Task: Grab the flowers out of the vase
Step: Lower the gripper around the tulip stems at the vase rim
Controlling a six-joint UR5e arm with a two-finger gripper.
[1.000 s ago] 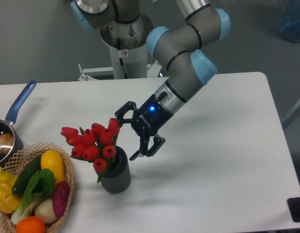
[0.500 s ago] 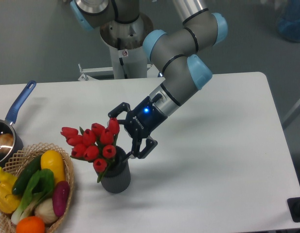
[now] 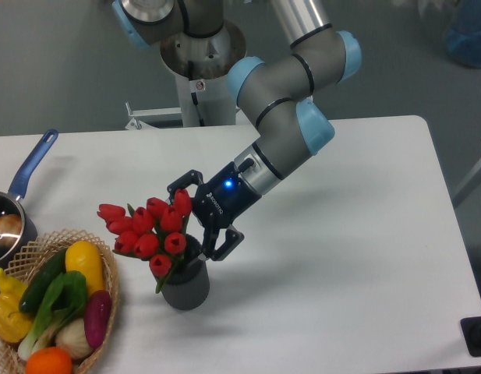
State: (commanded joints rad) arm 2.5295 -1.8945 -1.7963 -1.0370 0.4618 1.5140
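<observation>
I should lift the flowers [image 3: 150, 230] out of the dark grey vase [image 3: 185, 282] next, so I should grab the green stems just below the red buds with my gripper.
The flowers [image 3: 150, 230], a bunch of red closed tulip buds with green stems, stand in the dark grey ribbed vase [image 3: 185, 282] at the front left of the white table. My gripper [image 3: 188, 219] is open and comes in from the right, level with the buds. Its upper finger is by the rightmost bud and its lower finger is at the vase's mouth. The jaws straddle the right side of the bunch without closing on it. The stems inside the vase are hidden.
A wicker basket [image 3: 107, 261] with colourful vegetables sits at the front left, close to the vase. A blue-handled saucepan [image 3: 26, 175] is at the left edge. The arm's base column [image 3: 197, 74] stands behind the table.
The gripper has moved left and slightly down toward the flowers, from clear of the bunch to straddling its right side. It stays open. Flowers and vase have not moved.
</observation>
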